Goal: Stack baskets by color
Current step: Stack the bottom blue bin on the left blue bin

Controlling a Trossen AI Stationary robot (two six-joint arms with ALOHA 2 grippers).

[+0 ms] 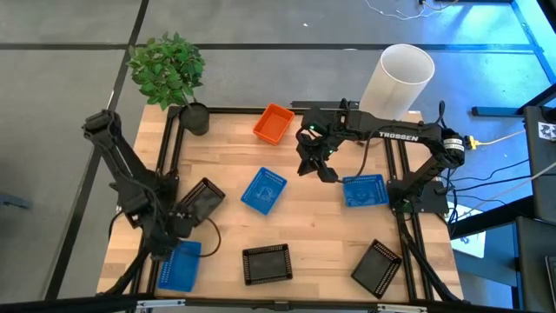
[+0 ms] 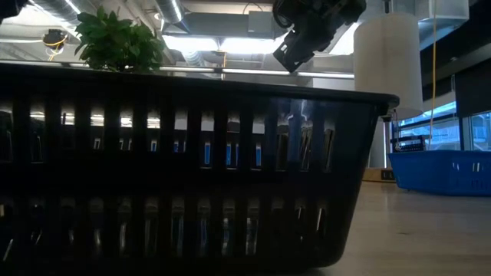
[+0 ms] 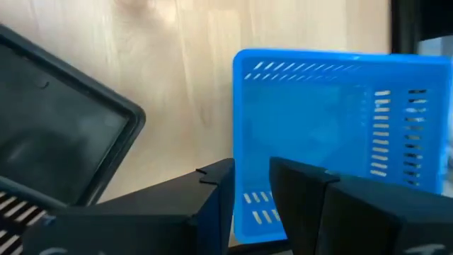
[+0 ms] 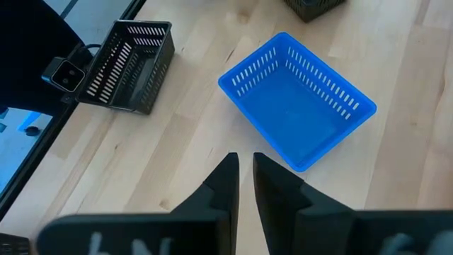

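Observation:
The blue basket beside the tilted black basket should next be grabbed by its rim (image 1: pixel 186 243) with my left gripper, to stack it with the middle blue basket (image 1: pixel 263 190).
Baskets lie scattered on the wooden table: an orange one (image 1: pixel 274 123) at the far edge, blue ones in the middle (image 1: pixel 263 190), at the right (image 1: pixel 365 189) and at the near left (image 1: pixel 180 265), and black ones at the left (image 1: pixel 201 198) and near edge (image 1: pixel 266 263) (image 1: pixel 376 267). My left gripper (image 1: pixel 178 230) hangs open over the near-left blue basket (image 3: pixel 340 134), its fingers above that basket's far rim, beside the tilted black basket (image 3: pixel 56 142). My right gripper (image 1: pixel 327 172) hovers above bare table between the middle blue basket (image 4: pixel 297 99) and the right one, open by a narrow gap (image 4: pixel 245 166), empty.
A potted plant (image 1: pixel 167 69) stands at the far left corner and a tall white cylinder (image 1: pixel 398 80) at the far right. A dark frame rail (image 1: pixel 169 165) runs along the table's left side. One black basket (image 2: pixel 192 176) fills the low view.

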